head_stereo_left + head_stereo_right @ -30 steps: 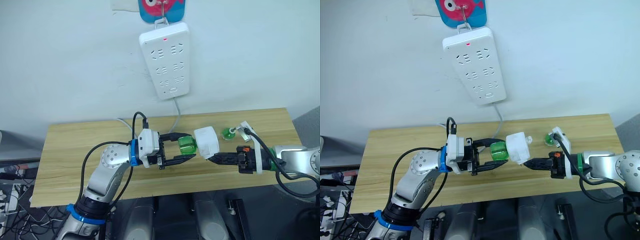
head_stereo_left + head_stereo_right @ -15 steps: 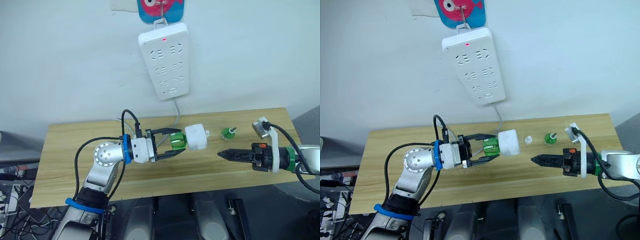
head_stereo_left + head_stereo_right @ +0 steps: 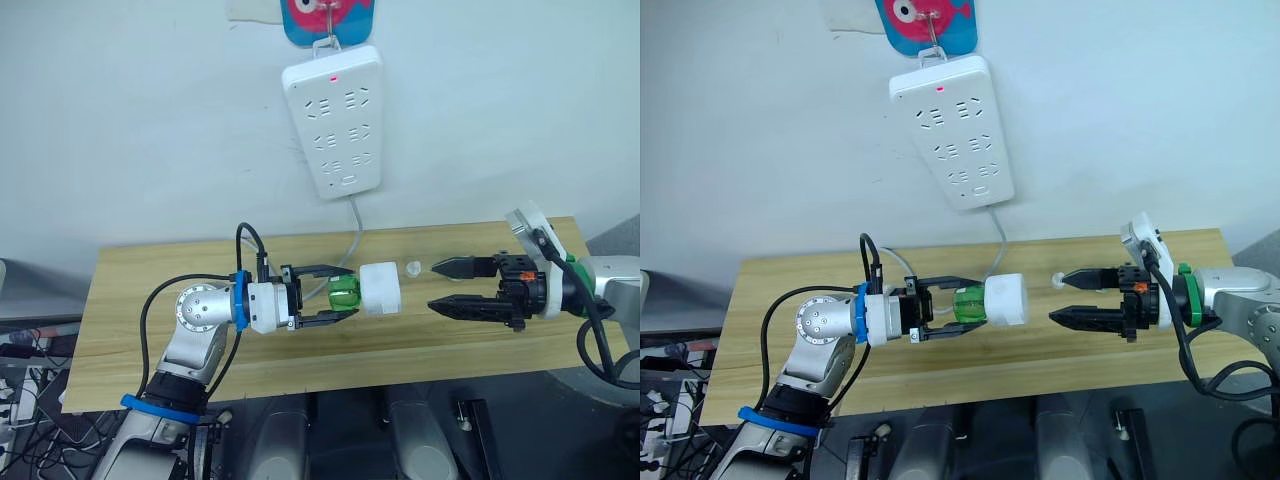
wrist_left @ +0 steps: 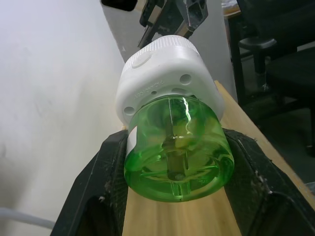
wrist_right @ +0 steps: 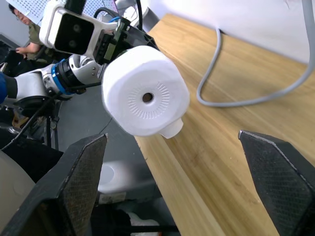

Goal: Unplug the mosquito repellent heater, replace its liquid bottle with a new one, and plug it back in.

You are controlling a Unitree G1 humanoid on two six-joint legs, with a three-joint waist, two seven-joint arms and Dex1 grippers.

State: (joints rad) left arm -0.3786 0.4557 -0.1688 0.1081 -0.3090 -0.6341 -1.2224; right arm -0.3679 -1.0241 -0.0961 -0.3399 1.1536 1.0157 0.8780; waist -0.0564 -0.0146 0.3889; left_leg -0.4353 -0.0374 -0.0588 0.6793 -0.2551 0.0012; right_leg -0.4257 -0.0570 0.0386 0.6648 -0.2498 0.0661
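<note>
The heater is refilled and has a rounded white housing (image 3: 380, 288). My right gripper next needs to grab the heater by that housing to plug it back into the power strip (image 3: 336, 120).
My left gripper (image 3: 351, 292) is shut on the green liquid bottle (image 3: 341, 296), held level above the table. The bottle's neck sits in the white mosquito repellent heater (image 3: 380, 289), which sticks out toward the right. In the left wrist view the bottle (image 4: 178, 157) lies between the black fingers with the heater (image 4: 165, 73) beyond it. My right gripper (image 3: 433, 285) hangs open a short way right of the heater, apart from it, its fingers pointing at it. The right wrist view faces the heater's round vented top (image 5: 145, 97).
A white power strip (image 3: 332, 118) hangs on the wall above the wooden table (image 3: 140, 285), its red light on and its grey cable (image 3: 355, 232) dropping to the tabletop. A small white cap (image 3: 412, 268) lies on the table near my right gripper's upper finger.
My right gripper has pulled back to the right from the heater and opened wide. My left gripper has drawn the bottle and heater a little to the left.
</note>
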